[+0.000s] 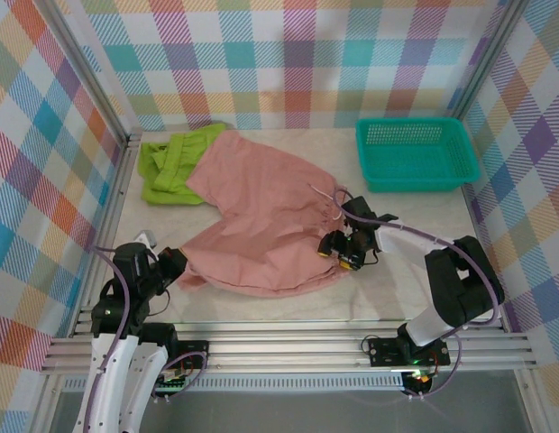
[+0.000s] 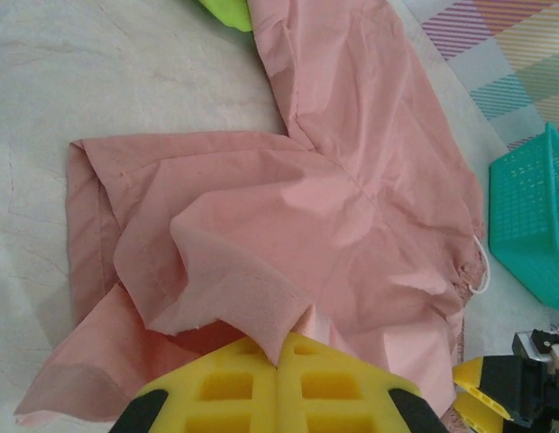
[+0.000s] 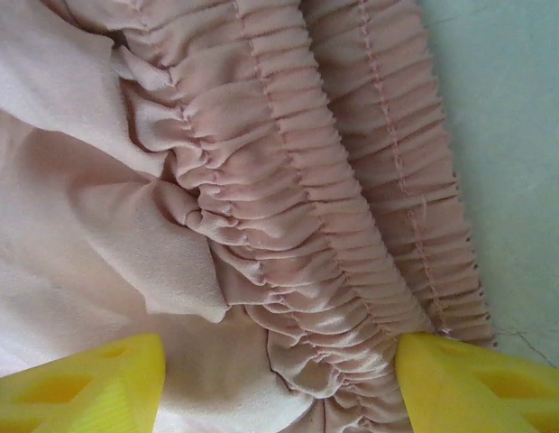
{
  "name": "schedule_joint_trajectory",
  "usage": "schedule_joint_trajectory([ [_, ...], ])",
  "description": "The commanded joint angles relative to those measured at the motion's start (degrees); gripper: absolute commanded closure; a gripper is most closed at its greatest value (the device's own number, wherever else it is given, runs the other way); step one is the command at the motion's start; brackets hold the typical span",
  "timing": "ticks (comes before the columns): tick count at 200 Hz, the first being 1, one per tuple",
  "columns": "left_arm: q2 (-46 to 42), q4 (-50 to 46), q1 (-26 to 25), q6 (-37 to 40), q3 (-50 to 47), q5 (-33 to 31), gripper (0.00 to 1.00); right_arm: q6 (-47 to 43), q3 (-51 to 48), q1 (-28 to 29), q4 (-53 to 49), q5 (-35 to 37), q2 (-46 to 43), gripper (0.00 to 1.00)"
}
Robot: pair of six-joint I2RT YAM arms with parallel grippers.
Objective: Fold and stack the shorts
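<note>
The pinched fold is close above its own pink leg, so the fold would end there. It is now time for my left gripper to open.
The salmon pink shorts (image 1: 261,216) lie spread across the middle of the table, partly over the lime green shorts (image 1: 176,162) at the back left. At the pink pair's near left corner, my left gripper (image 1: 178,263) is shut on a fold of leg fabric. In the left wrist view the cloth is pinched between the yellow fingers of that gripper (image 2: 284,347). My right gripper (image 1: 339,253) stands open over the pink pair's gathered waistband (image 3: 306,207). The right gripper (image 3: 279,383) has its fingers partly apart, with the bunched elastic lying between them.
A teal mesh basket (image 1: 415,155) stands at the back right, empty. Checked walls close in the back and both sides. Bare table (image 1: 424,234) shows between the basket and the right arm, and along the front edge.
</note>
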Motion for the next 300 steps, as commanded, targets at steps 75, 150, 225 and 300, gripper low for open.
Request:
schedule_joint_trajectory([
  [75, 3.3, 0.6, -0.4, 4.7, 5.7, -0.2, 0.05, -6.6, -0.7, -11.7, -7.0, 4.5, -10.1, 0.31],
  [150, 36.6, 6.6, 0.3, 5.6, 9.6, 3.0, 0.13, -15.6, 9.9, 15.7, 0.3, 4.8, -13.4, 0.28],
  [225, 51.6, 18.2, -2.1, -4.5, 9.1, -4.4, 0.27, -19.3, 19.8, 33.2, 4.9, 7.8, 5.8, 0.31],
  [300, 64.5, 22.3, -5.4, -3.2, 11.6, -5.0, 0.42, -16.9, 21.5, 34.4, 0.6, 8.1, 15.0, 0.33],
])
